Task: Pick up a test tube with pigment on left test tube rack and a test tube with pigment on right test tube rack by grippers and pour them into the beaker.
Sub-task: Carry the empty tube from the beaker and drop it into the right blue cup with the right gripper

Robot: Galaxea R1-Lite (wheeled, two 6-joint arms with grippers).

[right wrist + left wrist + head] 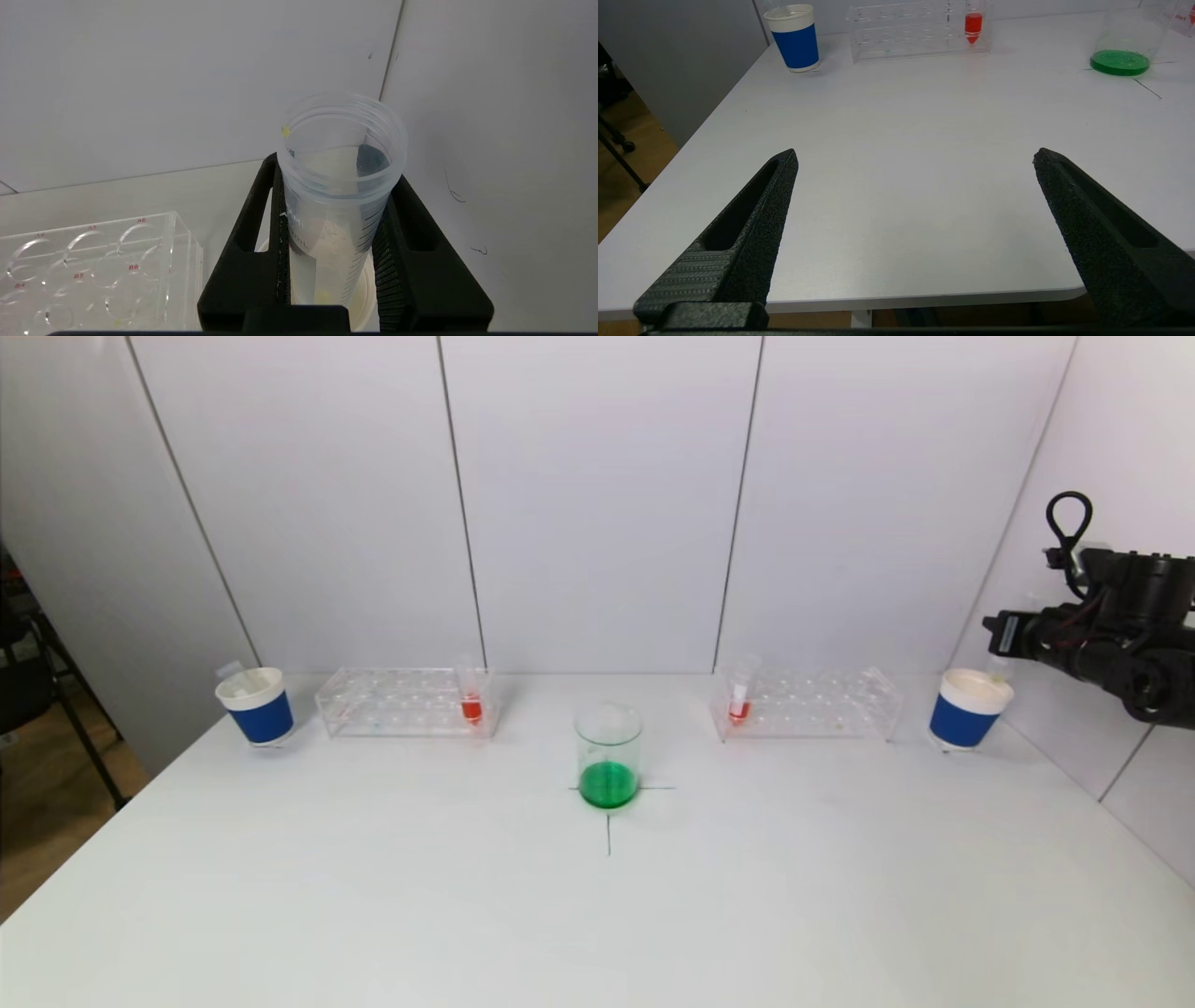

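My right gripper should stay closed on the tube, because the tube's lower tip hangs above the blue cup's rim point(977, 683) and the tube would drop if I opened now. I should lower my right gripper about 6 cm first, then let go of the tube.
The beaker point(608, 756) with green liquid stands mid-table. The left rack point(392, 700) holds one tube of red pigment point(471, 695) at its right end. The right rack point(822, 705) holds one red tube point(739, 695) at its left end. My right gripper point(334, 170) is shut on a clear, empty-looking test tube point(327, 210), upright over the right blue cup point(369, 289); it shows at the far right of the head view point(997, 633). My left gripper point(915, 153) is open and empty over the table's near left edge, out of the head view.
A blue cup point(255, 705) stands left of the left rack and another point(968, 709) right of the right rack. White wall panels close the back and right side. The left wrist view shows the left cup point(796, 37), left rack point(901, 32) and beaker point(1125, 51).
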